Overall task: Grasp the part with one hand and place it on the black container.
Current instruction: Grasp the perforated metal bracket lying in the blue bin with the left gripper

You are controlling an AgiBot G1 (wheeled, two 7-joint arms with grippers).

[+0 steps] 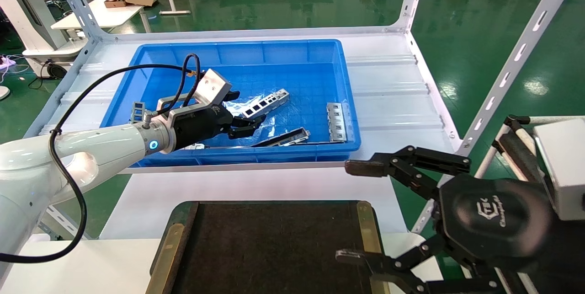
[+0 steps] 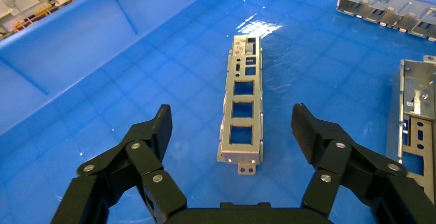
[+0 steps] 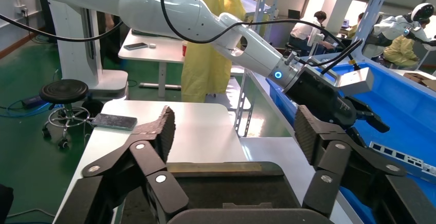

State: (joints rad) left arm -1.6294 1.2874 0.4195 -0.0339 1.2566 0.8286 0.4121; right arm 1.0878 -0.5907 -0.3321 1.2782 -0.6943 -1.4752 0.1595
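My left gripper should grab the bar [image 2: 243,100] next by its two long sides, as it is slim across but long end to end.
The part [image 1: 266,104] is a slim silver-grey bar with a row of rectangular cutouts, lying flat on the floor of the blue bin [image 1: 237,54]. My left gripper [image 1: 249,110] hovers low inside the bin, open. In the left wrist view the part [image 2: 242,126] has its near end between the two spread fingers [image 2: 154,131], touching neither. The black container [image 1: 274,248] lies at the table's near edge, with brass-coloured side rims and nothing on it. My right gripper [image 1: 349,211] hangs open and holds nothing, beside the container's right rim; the right wrist view shows it above the container [image 3: 226,193].
Other metal pieces lie in the bin: a wider plate [image 1: 337,122] at the right, a dark slanted strip [image 1: 285,137] near the front wall, a small piece [image 1: 137,112] at the left. White shelf uprights [image 1: 516,56] stand at the right.
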